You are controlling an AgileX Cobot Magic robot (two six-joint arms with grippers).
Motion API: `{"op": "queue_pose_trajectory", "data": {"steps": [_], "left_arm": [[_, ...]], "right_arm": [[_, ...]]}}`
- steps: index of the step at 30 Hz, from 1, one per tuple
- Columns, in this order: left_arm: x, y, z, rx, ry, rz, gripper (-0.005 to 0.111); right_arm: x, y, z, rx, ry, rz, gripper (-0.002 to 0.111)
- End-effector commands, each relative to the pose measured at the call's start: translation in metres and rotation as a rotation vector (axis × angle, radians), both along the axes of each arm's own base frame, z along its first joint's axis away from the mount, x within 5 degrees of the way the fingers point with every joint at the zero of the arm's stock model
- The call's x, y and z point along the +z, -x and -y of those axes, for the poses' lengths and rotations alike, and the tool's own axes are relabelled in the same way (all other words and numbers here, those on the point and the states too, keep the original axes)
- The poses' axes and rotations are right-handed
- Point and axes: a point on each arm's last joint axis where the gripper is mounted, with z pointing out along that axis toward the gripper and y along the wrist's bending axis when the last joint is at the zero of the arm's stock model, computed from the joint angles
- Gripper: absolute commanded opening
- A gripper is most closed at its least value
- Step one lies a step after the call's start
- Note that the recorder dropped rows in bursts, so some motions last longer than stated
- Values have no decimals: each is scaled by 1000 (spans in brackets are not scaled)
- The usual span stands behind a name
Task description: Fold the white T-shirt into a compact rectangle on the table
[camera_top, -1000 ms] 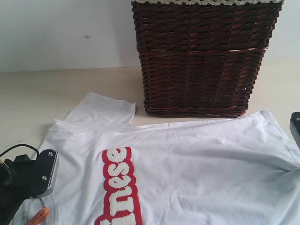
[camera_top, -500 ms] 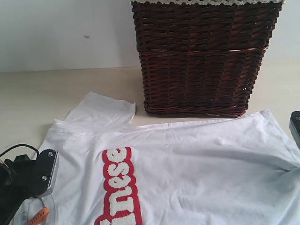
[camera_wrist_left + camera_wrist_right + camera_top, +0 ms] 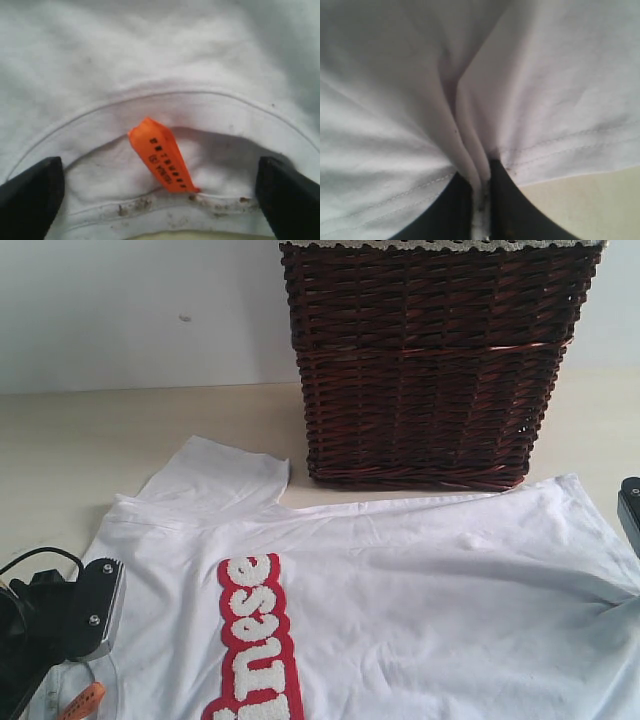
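Note:
My left gripper is going to grab the collar (image 3: pixel 165 187) next at the orange tag, where the collar stands up in a loose fold, to fold the shirt.
The white T-shirt (image 3: pixel 420 580) lies spread on the cream table (image 3: pixel 70 440), its red patch with fuzzy white letters (image 3: pixel 255 640) facing up. At the lower left, my left gripper (image 3: pixel 95 615) hangs over the collar. In the left wrist view this gripper (image 3: pixel 160 195) is open, its dark fingers (image 3: pixel 30 197) wide apart on either side of the orange neck tag (image 3: pixel 162 162) and touching nothing. My right gripper (image 3: pixel 482 200) is shut on a pinched fold of the shirt's hem (image 3: pixel 470 165). Only its tip (image 3: pixel 630 505) shows at the exterior view's right edge.
A tall dark brown wicker basket (image 3: pixel 435 360) stands on the table just behind the shirt, close to its far edge. One sleeve (image 3: pixel 220 475) lies flat to the basket's left. A pale wall (image 3: pixel 140 310) rises behind the table.

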Motion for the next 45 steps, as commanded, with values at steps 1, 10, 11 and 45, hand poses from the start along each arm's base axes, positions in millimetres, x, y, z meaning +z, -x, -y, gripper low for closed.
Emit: {"op": "queue_pose_trajectory", "data": {"steps": [1,10,11,45], "left_arm": [[0,-2,1,14,6,19,104],[-8,2,3,72,28,-25,104],[-11,4,2,75,24,-32,104],[9,1,-1,188,41,91,0]], "right_arm": [[-23,12,-3,23,-25,-114,0],[-23,12,-3,23,-25,-114,0],[-23,12,-3,23,-25,-114,0],[32,10,-2,25,30,65,0]]}}
